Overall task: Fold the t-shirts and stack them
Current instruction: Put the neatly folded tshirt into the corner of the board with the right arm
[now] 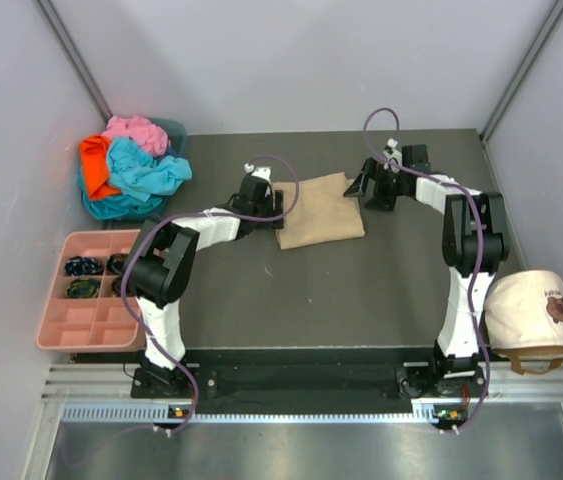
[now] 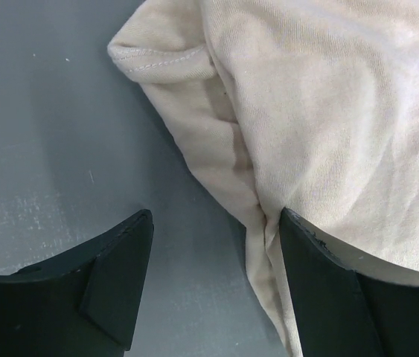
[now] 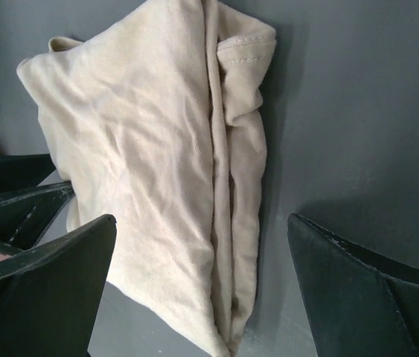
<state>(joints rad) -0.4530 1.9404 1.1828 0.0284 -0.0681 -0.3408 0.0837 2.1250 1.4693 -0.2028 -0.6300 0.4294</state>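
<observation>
The tan t-shirt needs to slide, still folded, to the stacking spot, so I next need to grab it with my right gripper by its layered side edge (image 1: 358, 204) (image 3: 237, 217).
The tan t-shirt (image 1: 319, 210) lies folded on the dark table between the two grippers. My left gripper (image 1: 273, 203) is open at its left edge; in the left wrist view (image 2: 213, 286) its right finger touches the cloth (image 2: 328, 111) and the left finger is over bare table. My right gripper (image 1: 369, 190) is open at the shirt's right corner; in the right wrist view (image 3: 202, 290) the shirt's folded edge (image 3: 157, 171) lies between the fingers, ungripped. Turquoise (image 1: 146, 172), orange (image 1: 95, 165) and pink (image 1: 137, 132) t-shirts are heaped at the far left.
A pink compartment tray (image 1: 89, 322) with small dark items sits at the left. A cream fabric basket (image 1: 533, 310) with a brown emblem sits at the right edge. Grey walls close in the table on three sides.
</observation>
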